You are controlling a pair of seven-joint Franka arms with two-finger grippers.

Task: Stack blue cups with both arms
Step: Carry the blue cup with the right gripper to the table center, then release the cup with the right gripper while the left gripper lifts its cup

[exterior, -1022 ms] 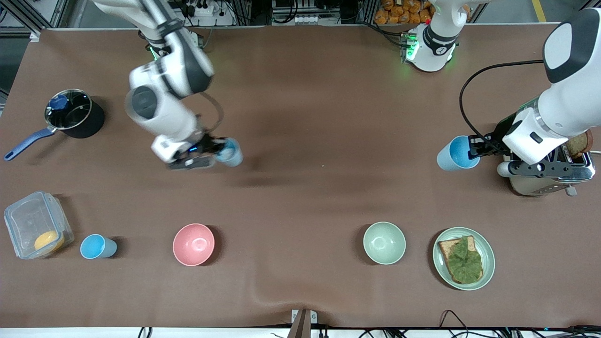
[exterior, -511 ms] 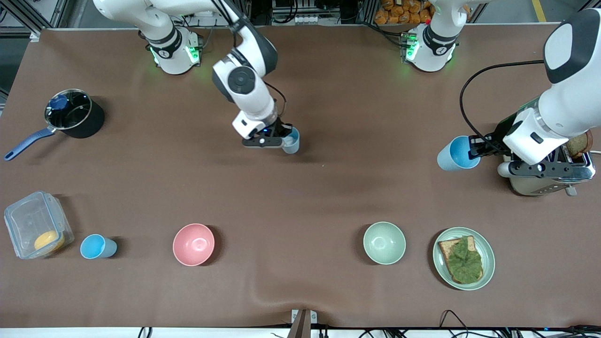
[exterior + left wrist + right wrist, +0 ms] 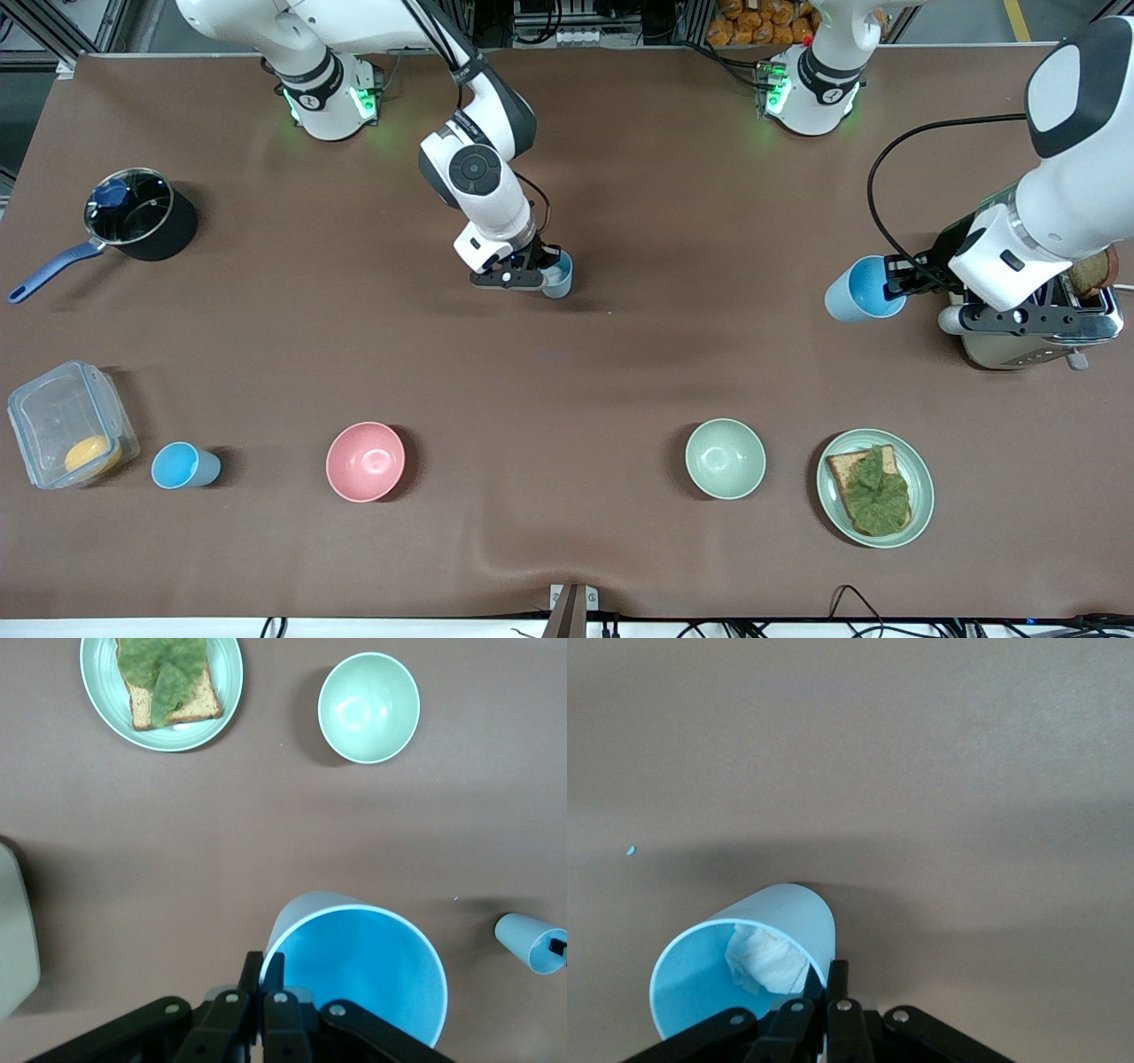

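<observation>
My right gripper is ready to release the cup: the blue cup's base (image 3: pixel 555 291) (image 3: pixel 811 898) meets its shadow on the tabletop, so the cup would stand there.
My right gripper (image 3: pixel 544 268) hangs over the middle of the table, shut on the rim of a blue cup (image 3: pixel 558 274). In the right wrist view its fingers (image 3: pixel 833 979) pinch that cup's (image 3: pixel 749 979) wall, and crumpled white paper (image 3: pixel 769 962) lies inside. My left gripper (image 3: pixel 891 281) is beside the toaster, shut on the rim of a second blue cup (image 3: pixel 863 289) that is held upright. In the left wrist view this cup (image 3: pixel 359 974) looks empty, and the gripper (image 3: pixel 263 973) clamps its edge. A third blue cup (image 3: pixel 184 466) stands upright on the table beside the plastic box.
A toaster (image 3: pixel 1036 330) stands under the left arm's wrist. A pale green bowl (image 3: pixel 725 458), a pink bowl (image 3: pixel 365 462) and a plate with topped toast (image 3: pixel 875 487) lie along the side near the front camera. A dark pot (image 3: pixel 140 215) and a clear box (image 3: pixel 69 434) sit at the right arm's end.
The right arm has swung from its own end of the table to the middle, carrying its blue cup. The left arm and its cup have stayed still.
</observation>
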